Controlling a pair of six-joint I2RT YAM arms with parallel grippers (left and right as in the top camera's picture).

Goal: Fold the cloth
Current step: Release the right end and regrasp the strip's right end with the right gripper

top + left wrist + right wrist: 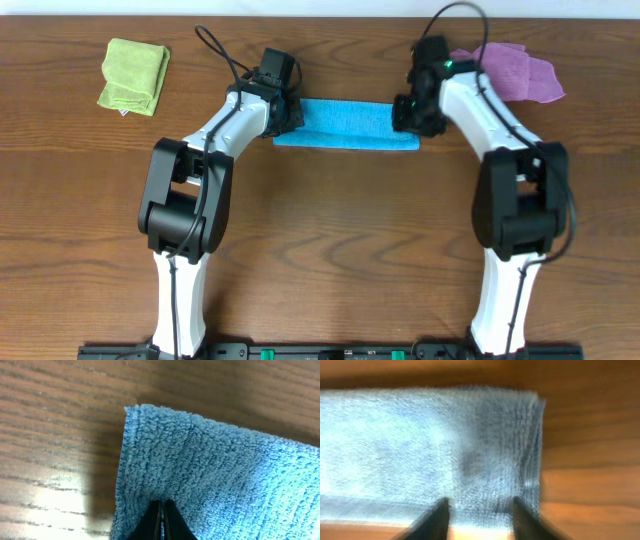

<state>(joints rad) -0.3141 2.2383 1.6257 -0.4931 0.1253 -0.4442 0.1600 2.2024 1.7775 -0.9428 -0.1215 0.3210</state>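
My right gripper picks up the blue cloth by the end opposite my left gripper next, to fold that end over the rest of the cloth.
The blue cloth [345, 125] lies as a long narrow folded strip on the wooden table, between the two arms. My left gripper [290, 118] is at its left end. In the left wrist view its fingers [162, 503] are pinched together on the cloth [225, 475] near the left corner. My right gripper [408, 118] is at the strip's right end. In the right wrist view its fingers [479, 505] are spread apart over the cloth [420, 445], holding nothing.
A folded green cloth [133, 75] lies at the back left. A crumpled purple cloth [520, 72] lies at the back right, behind the right arm. The table's far edge runs close behind both.
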